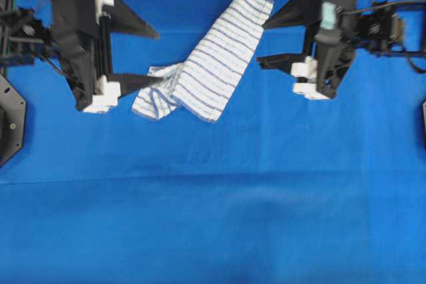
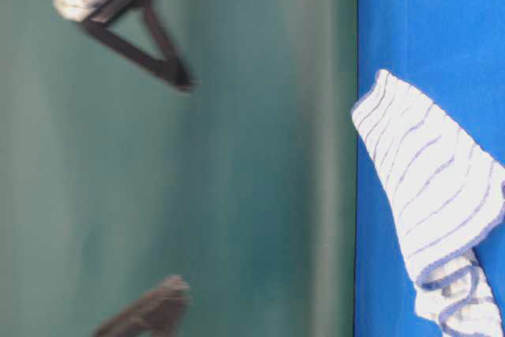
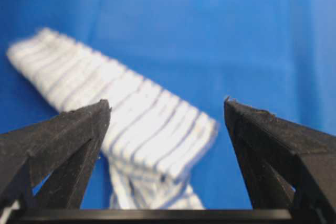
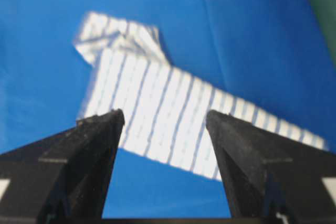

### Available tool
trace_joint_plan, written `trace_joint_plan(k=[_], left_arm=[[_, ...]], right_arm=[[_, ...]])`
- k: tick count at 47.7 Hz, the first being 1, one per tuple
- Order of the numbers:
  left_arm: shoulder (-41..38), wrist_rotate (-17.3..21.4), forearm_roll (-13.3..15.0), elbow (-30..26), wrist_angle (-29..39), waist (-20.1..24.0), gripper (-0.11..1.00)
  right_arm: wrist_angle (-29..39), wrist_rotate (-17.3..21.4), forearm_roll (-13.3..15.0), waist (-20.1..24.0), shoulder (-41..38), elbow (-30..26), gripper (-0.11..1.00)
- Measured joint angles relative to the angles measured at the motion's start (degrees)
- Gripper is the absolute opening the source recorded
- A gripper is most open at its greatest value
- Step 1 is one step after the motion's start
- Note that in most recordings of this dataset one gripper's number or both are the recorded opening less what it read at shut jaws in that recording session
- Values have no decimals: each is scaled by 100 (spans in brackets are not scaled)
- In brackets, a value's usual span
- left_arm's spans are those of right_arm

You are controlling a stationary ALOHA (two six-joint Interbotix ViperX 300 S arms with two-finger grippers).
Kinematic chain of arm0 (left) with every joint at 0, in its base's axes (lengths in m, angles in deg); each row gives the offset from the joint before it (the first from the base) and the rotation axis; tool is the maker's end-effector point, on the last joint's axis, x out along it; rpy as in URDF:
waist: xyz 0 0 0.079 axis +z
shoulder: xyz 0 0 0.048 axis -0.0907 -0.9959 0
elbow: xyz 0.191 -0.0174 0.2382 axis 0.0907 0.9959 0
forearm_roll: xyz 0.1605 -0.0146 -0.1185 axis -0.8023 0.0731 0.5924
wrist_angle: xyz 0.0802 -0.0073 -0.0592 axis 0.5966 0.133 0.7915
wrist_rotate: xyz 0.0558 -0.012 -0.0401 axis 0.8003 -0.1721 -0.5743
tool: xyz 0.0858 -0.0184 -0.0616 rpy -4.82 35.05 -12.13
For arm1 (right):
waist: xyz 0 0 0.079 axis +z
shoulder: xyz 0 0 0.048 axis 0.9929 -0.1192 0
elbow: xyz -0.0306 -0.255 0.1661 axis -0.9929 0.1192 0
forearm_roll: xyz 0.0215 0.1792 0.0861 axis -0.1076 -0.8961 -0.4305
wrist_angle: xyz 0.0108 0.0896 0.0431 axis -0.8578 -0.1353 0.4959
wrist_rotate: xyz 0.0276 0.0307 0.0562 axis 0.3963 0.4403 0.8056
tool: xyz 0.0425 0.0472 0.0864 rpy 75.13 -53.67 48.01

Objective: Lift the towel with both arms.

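I should lift the towel together with my right arm, so next I should grab the towel with my left gripper by its bunched end [image 1: 157, 98] [image 3: 152, 182].
The towel [image 1: 213, 58] is a white cloth with blue-grey stripes. It lies flat and slantwise on the blue sheet, with its lower left end bunched up. My left gripper [image 1: 158, 56] is open at that bunched end, and its lower finger hovers well above the cloth. In the left wrist view the towel [image 3: 131, 114] lies ahead between the wide-apart fingers of the left gripper [image 3: 167, 103]. My right gripper [image 1: 261, 43] is open beside the towel's upper right end. The right wrist view has the towel [image 4: 152, 93] beyond the spread fingers of the right gripper [image 4: 164, 114]. Nothing is held.
The blue sheet [image 1: 213, 217] covers the whole table, with faint creases. Black fixtures [image 1: 10, 118] stand at the left edge. The table-level view shows the towel [image 2: 430, 187] on the sheet against a green wall [image 2: 237, 155], with blurred black fingers [image 2: 170, 69] in front.
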Motion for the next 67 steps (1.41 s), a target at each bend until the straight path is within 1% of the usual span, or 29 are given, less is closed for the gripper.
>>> trace_joint_plan(k=[7,14,24,34,44,58,61,62,65,67], left_arm=[[-255,-9,0,492,-448,0,92],[-580,-26,0,905,-976,18,92],[-1169,-26,0,1345,-1696,18,92],[-1978,-44,9,1441,-2188,0,92],[-2646,-53,9,1406,-2461,18,92],[-2795,-44,18,1380,-2496,0,92],[-2795,-35,9,1380,-2496,0,90],[-2795,-35,9,1380,-2487,0,90],[-2795,-44,9,1380,-2470,0,83],[-2795,-44,18,1380,-2435,0,75]], right_arm=[[-712,9,-18,-149,-519,290,66],[-1248,9,-53,-185,-1134,369,66],[-1714,9,-79,-202,-2013,378,66],[-2180,9,-79,-272,-2689,378,66],[-2505,-53,-70,-431,-2953,448,66],[-2707,-167,26,-439,-3111,448,65],[-2769,-176,62,-448,-3173,457,63],[-2795,-185,70,-457,-3190,457,60],[-2830,-193,123,-466,-3217,457,47],[-2839,-193,185,-466,-3217,457,35]])
